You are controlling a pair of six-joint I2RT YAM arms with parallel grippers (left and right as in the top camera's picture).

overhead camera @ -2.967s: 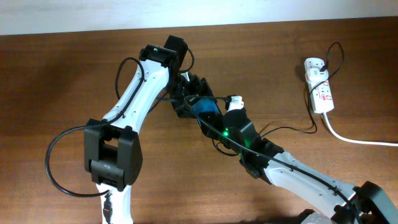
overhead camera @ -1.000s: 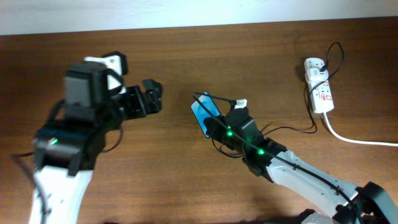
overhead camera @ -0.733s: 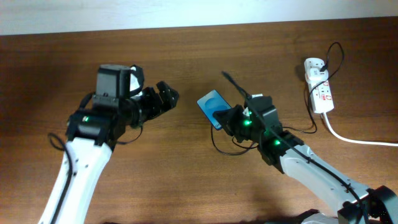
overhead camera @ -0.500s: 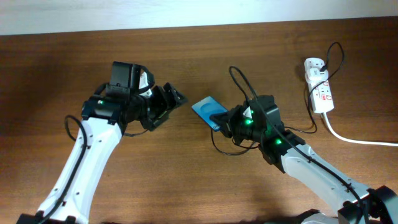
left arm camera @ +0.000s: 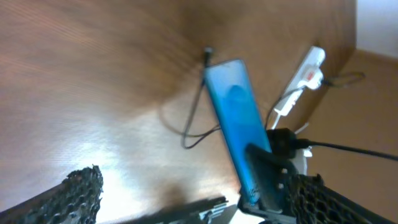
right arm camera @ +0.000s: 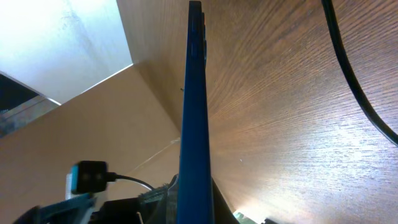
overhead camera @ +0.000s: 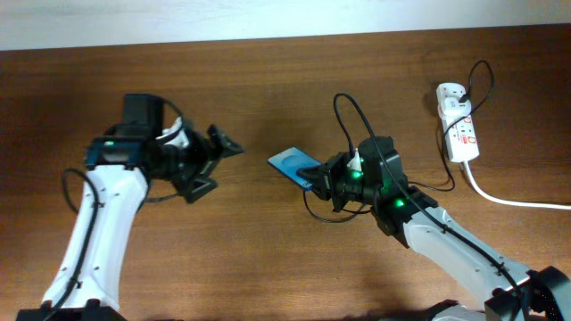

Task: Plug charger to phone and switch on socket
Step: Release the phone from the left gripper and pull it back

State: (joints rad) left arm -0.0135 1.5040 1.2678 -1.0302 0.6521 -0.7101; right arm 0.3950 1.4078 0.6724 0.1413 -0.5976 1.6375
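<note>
My left gripper needs to grab the phone next by its loose end (overhead camera: 283,160) (left arm camera: 227,76), opposite my right gripper. The other end of the phone then stays free to plug in the charger.
The phone (overhead camera: 291,166), blue-screened, is held at its right end by my shut right gripper (overhead camera: 319,178), well above the table. In the right wrist view the phone (right arm camera: 194,106) stands edge-on between the fingers (right arm camera: 194,194). In the left wrist view the phone (left arm camera: 235,118) points away, and the charger's plug tip (left arm camera: 207,51) sits by its far corner; I cannot tell if they touch. The charger cable (overhead camera: 419,187) runs from the socket (overhead camera: 457,123) at the far right. My left gripper (overhead camera: 214,157) is open and empty, left of the phone; it also shows in the left wrist view (left arm camera: 199,208).
The socket's thick white cord (overhead camera: 513,201) trails off the right edge. A thicker black robot cable (overhead camera: 343,111) loops above the right wrist. The wooden table (overhead camera: 268,259) ends at a pale wall along the top.
My left gripper has drawn back to the left, away from the phone. The right gripper still holds the phone, which has shifted slightly left and down.
</note>
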